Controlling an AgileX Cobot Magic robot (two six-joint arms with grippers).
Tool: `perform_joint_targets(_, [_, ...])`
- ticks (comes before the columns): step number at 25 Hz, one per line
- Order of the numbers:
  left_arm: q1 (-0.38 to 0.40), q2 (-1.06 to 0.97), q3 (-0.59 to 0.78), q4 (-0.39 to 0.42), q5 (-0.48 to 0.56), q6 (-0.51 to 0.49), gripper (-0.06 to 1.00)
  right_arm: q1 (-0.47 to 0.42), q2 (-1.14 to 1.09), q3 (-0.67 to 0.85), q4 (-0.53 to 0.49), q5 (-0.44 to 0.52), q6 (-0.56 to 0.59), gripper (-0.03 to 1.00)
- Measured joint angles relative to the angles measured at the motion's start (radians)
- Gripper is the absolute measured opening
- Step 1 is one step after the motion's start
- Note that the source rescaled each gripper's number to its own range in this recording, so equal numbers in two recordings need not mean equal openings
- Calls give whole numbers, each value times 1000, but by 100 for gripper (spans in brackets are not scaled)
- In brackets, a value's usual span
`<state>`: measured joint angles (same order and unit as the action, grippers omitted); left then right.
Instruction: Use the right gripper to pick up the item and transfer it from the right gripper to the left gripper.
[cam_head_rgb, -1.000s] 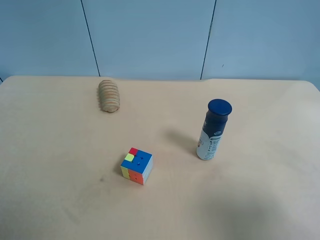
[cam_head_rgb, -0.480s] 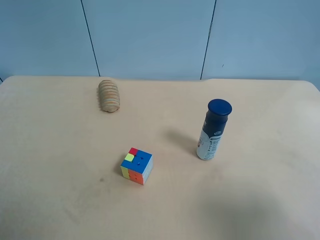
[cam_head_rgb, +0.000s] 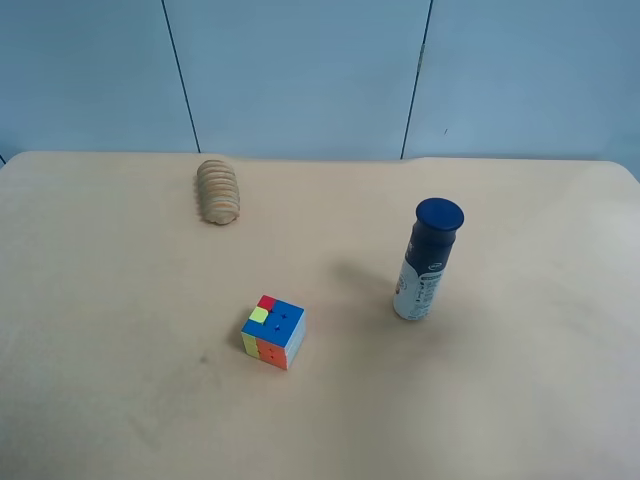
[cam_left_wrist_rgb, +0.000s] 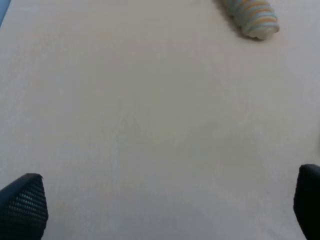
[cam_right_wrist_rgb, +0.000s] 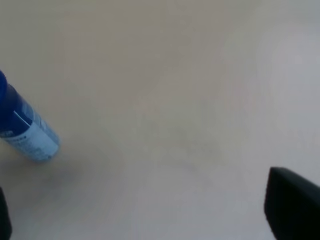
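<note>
I will grab the bottle's navy end with the cap (cam_head_rgb: 435, 228) with my right gripper. Its pale labelled base (cam_head_rgb: 415, 294) will then stay free for my left gripper.
The item, a slim bottle (cam_head_rgb: 427, 261) with a dark navy cap, blue-and-white label and pale base, stands upright on the tan table (cam_head_rgb: 120, 400), right of centre. It also shows in the right wrist view (cam_right_wrist_rgb: 25, 131), off to one side and well apart from the gripper. My right gripper (cam_right_wrist_rgb: 150, 212) is open and empty; only its black fingertips (cam_right_wrist_rgb: 292, 202) show at the frame corners. My left gripper (cam_left_wrist_rgb: 162, 205) is open and empty above bare table, black fingertips (cam_left_wrist_rgb: 22, 205) wide apart. Neither arm shows in the exterior high view.
A multicoloured puzzle cube (cam_head_rgb: 273, 332) sits near the table's middle, left of the bottle. A ribbed, striped toy (cam_head_rgb: 217, 190) lies at the back left; it also shows in the left wrist view (cam_left_wrist_rgb: 252, 14). A blue panelled wall (cam_head_rgb: 300, 70) stands behind the table.
</note>
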<state>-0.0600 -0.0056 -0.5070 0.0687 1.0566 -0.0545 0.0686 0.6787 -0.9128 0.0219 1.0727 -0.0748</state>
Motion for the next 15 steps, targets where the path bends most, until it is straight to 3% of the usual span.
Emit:
perform_joint_targets(5, [0, 0, 0, 0, 0, 0, 100, 110, 255, -160, -1, 12, -47, 100])
perform_joint_targets(9, [0, 0, 0, 0, 0, 0, 100, 239, 443, -264, -14, 61, -52, 100])
perform_joint_targets(15, [0, 0, 0, 0, 0, 0, 100, 360, 670, -388, -22, 134, -53, 100])
